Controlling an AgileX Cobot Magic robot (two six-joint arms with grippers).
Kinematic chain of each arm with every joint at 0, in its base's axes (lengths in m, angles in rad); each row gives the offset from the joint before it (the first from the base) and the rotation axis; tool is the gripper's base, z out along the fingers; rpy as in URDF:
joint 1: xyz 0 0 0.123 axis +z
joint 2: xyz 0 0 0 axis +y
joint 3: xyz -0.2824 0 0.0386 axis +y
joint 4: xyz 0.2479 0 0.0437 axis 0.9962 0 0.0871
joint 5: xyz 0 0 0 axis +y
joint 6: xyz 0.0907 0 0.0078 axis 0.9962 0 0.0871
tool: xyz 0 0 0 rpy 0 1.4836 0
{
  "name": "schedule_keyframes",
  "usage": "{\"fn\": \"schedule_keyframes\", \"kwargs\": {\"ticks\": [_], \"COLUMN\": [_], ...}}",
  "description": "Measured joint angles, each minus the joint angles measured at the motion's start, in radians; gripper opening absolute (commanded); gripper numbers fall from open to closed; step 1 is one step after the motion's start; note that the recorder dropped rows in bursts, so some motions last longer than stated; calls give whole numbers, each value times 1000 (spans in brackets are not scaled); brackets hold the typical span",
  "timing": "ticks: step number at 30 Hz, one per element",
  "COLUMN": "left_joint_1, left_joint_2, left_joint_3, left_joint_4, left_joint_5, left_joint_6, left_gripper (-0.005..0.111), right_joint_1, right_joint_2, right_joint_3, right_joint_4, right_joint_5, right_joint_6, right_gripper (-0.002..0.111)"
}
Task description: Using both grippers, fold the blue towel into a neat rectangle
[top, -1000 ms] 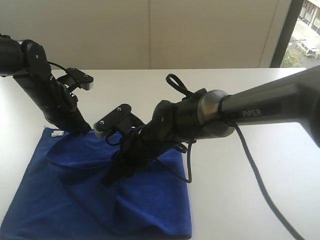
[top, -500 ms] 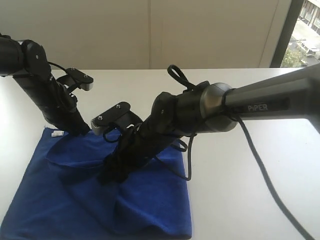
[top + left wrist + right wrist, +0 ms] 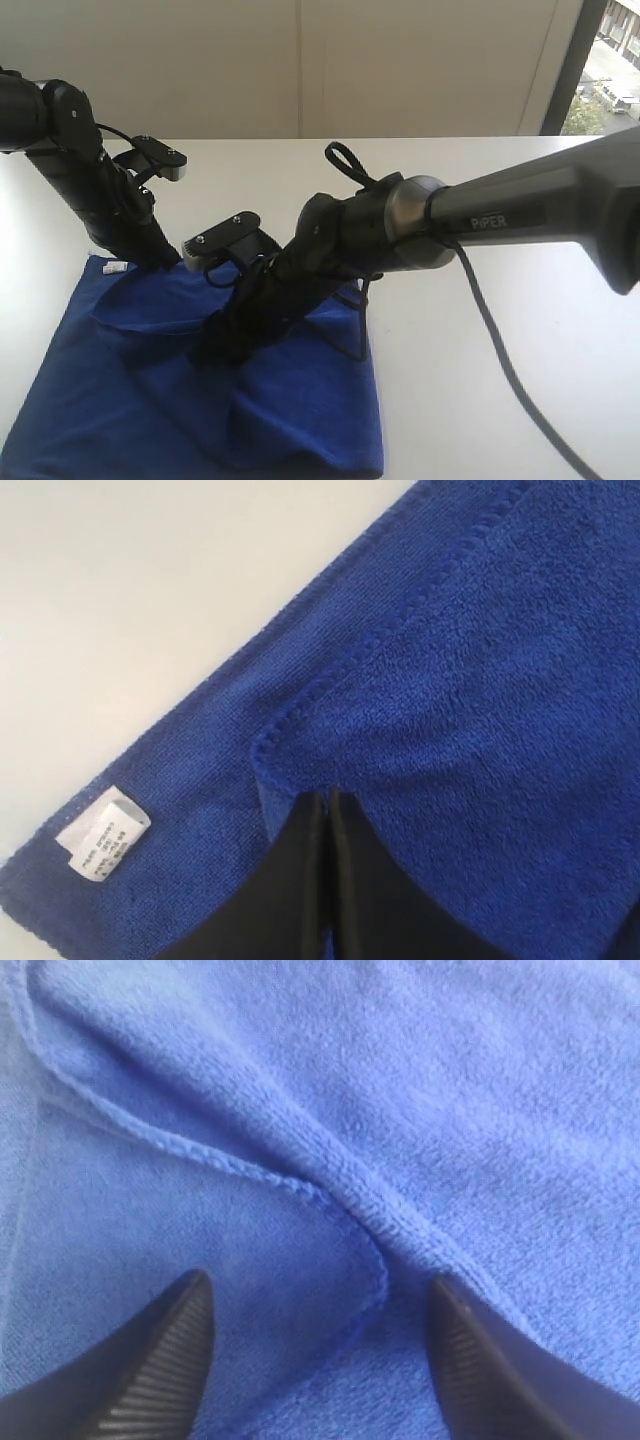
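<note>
My right gripper grabs the hemmed corner (image 3: 374, 1278) of the blue towel's upper layer next, to fold the towel into a neat rectangle.
The blue towel (image 3: 300, 400) lies rumpled and partly doubled over at the table's near left. Its white tag (image 3: 113, 268) sits at the far left corner. My left gripper (image 3: 165, 262) points down beside that tag. In the left wrist view it (image 3: 328, 798) is shut on the corner of the towel's upper layer (image 3: 480, 680), close to the tag (image 3: 100, 837). My right gripper (image 3: 212, 352) reaches across to the towel's middle. In the right wrist view it (image 3: 320, 1310) stands open just above the cloth (image 3: 400, 1110), with a curved hemmed edge (image 3: 375, 1260) between its fingers (image 3: 170, 1360).
The white table (image 3: 500, 350) stretches to the right and behind the towel. A black cable (image 3: 500, 350) hangs from the right arm over the table. A pale wall and a window strip (image 3: 610, 60) stand behind.
My right gripper has opened wide and shifted a little left and lower over the towel's middle. The left arm has not moved.
</note>
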Motion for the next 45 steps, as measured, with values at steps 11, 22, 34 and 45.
{"fn": "schedule_keyframes", "kwargs": {"ticks": [11,22,34,45], "left_joint_1": [0,0,0,0], "left_joint_2": [0,0,0,0], "left_joint_3": [0,0,0,0], "left_joint_4": [0,0,0,2], "left_joint_5": [-2,-2,-2,-4], "left_joint_6": [0,0,0,0], "left_gripper": [0,0,0,0], "right_joint_1": [0,0,0,0], "right_joint_2": [0,0,18,22], "right_joint_3": [-4,-4,-4,-4], "right_joint_4": [24,47,49,49], "right_joint_5": [21,26,-13,-46], "right_joint_6": [0,0,0,-4], "right_gripper": [54,40,31,0]}}
